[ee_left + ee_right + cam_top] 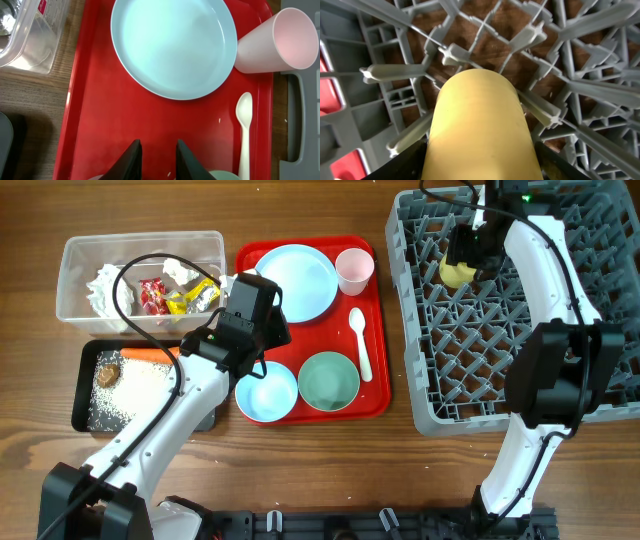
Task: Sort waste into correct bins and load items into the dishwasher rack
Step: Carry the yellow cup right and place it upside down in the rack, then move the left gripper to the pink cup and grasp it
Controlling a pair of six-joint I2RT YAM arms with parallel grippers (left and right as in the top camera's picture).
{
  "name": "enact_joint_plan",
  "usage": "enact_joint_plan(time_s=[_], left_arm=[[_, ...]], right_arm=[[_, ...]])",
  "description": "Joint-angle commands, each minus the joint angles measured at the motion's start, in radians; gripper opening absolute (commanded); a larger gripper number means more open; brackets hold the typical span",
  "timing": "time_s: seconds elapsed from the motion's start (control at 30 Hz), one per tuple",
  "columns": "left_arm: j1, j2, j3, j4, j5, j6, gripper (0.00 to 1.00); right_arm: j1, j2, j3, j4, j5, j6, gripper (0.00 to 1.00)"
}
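Observation:
The right gripper is ready to open: the rack's grey wires are on both sides of the yellow cup (457, 274) (477, 125) low over the rack's grid, so the cup would rest there if let go.
My right gripper (462, 265) is shut on the yellow cup (477, 125), which lies tilted among the pegs at the back left of the grey dishwasher rack (480, 360). My left gripper (158, 150) hovers over the red serving tray (95, 110), its fingers a little apart with nothing between them. The pale blue plate (172, 47) lies just ahead of it. The pink cup (280, 42) and white spoon (244, 130) are to its right. Two bowls (266, 392) (329, 381) sit at the tray's front.
The clear tub (75, 280) at the back left holds tissues (105, 285) and wrappers (175, 295). In front of it, the black tray (85, 395) holds rice grains (135, 395), a carrot (150, 354) and a brown lump (107, 370). My left arm crosses above that tray.

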Motion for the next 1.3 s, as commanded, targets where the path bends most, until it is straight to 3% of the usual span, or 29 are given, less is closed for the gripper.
enact_joint_plan(time_s=[0.0, 0.07, 0.2, 0.3, 0.5, 0.63, 0.77, 0.83, 0.93, 1.27], left_arm=[[-0.001, -0.02, 0.001, 0.003, -0.02, 0.016, 0.22], [-0.001, -0.02, 0.001, 0.008, -0.02, 0.016, 0.22], [-0.001, -0.02, 0.027, 0.008, -0.02, 0.023, 0.27], [-0.001, -0.021, 0.071, 0.006, -0.019, 0.066, 0.29], [-0.001, -0.02, 0.178, 0.016, 0.006, 0.068, 0.23], [-0.003, 0.005, 0.183, 0.13, 0.09, 0.066, 0.24], [-0.01, 0.106, 0.183, 0.303, 0.119, 0.037, 0.33], [-0.013, 0.199, 0.183, 0.432, 0.176, 0.037, 0.44], [-0.019, 0.292, 0.183, 0.557, 0.235, 0.027, 0.49], [-0.075, 0.499, 0.184, 0.807, 0.185, -0.069, 0.47]], right_arm=[[-0.003, 0.013, -0.021, 0.016, 0.017, -0.019, 0.49], [-0.003, 0.011, -0.015, 0.01, 0.017, -0.031, 0.66], [-0.003, 0.005, 0.029, -0.026, -0.027, -0.03, 0.87], [-0.003, -0.006, 0.072, -0.049, -0.047, -0.031, 0.95], [-0.003, -0.1, 0.082, -0.081, -0.102, -0.029, 0.96], [-0.003, -0.178, 0.082, -0.131, -0.225, -0.026, 0.96], [-0.003, -0.22, 0.082, -0.178, -0.326, -0.026, 0.96], [-0.003, -0.224, 0.082, -0.214, -0.325, -0.028, 0.96], [-0.003, -0.223, 0.08, -0.238, -0.324, -0.031, 0.96], [-0.003, -0.223, 0.079, -0.289, -0.305, -0.031, 0.96]])
